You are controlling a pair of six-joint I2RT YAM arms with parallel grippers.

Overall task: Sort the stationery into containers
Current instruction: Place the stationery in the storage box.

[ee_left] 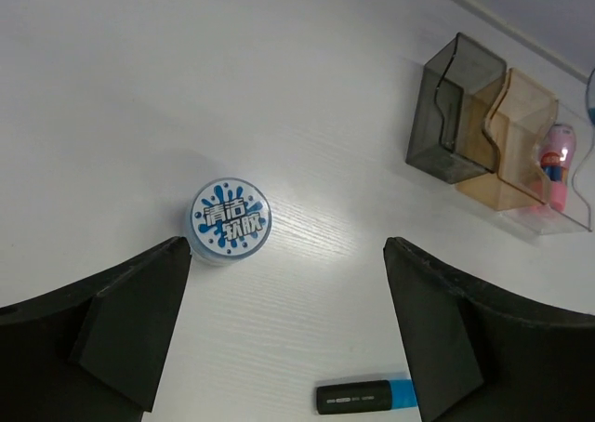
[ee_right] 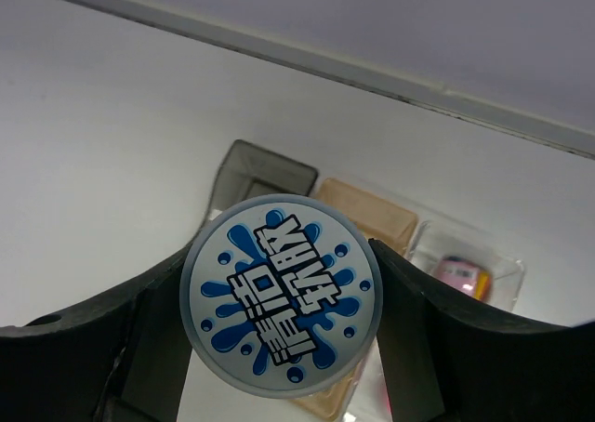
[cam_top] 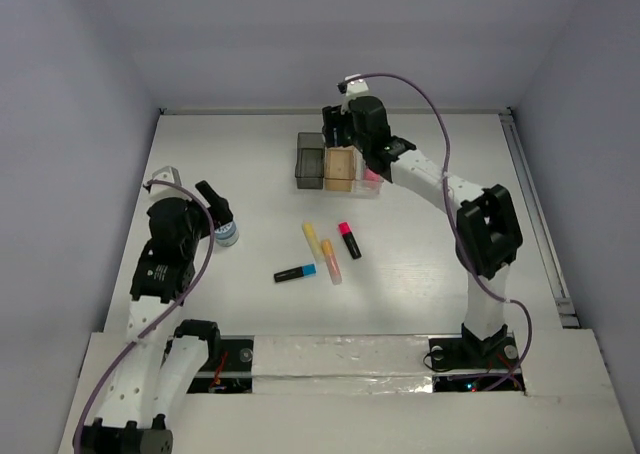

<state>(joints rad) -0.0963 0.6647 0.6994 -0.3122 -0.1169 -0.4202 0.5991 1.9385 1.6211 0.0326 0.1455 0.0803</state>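
Observation:
The blue-and-white gel tub hangs high above the edge between the dark grey (cam_top: pixel 310 160) and amber bins and would drop short. It should move about 11 cm down and about 3 cm outward first, before my right gripper opens.
My right gripper (ee_right: pixel 281 296) is shut on a round blue-and-white gel tub (ee_right: pixel 280 295) and holds it above the row of bins: dark grey (cam_top: pixel 310 160), amber (cam_top: pixel 340 168) and clear (cam_top: pixel 371 180). A pink bottle (ee_right: pixel 465 278) lies in the clear bin. My left gripper (ee_left: pixel 286 334) is open and empty, just left of the second gel tub (ee_left: pixel 231 218), which rests on the table (cam_top: pixel 228 234). The blue-black highlighter (cam_top: pixel 296 272), the yellow one (cam_top: pixel 313 237), the orange one (cam_top: pixel 331 260) and the pink-black one (cam_top: pixel 349 240) lie mid-table.
The table (cam_top: pixel 430 264) is white, with grey walls on three sides and a rail (cam_top: pixel 535 214) along the right edge. The blue-black highlighter (ee_left: pixel 365 396) lies close to my left gripper's right finger.

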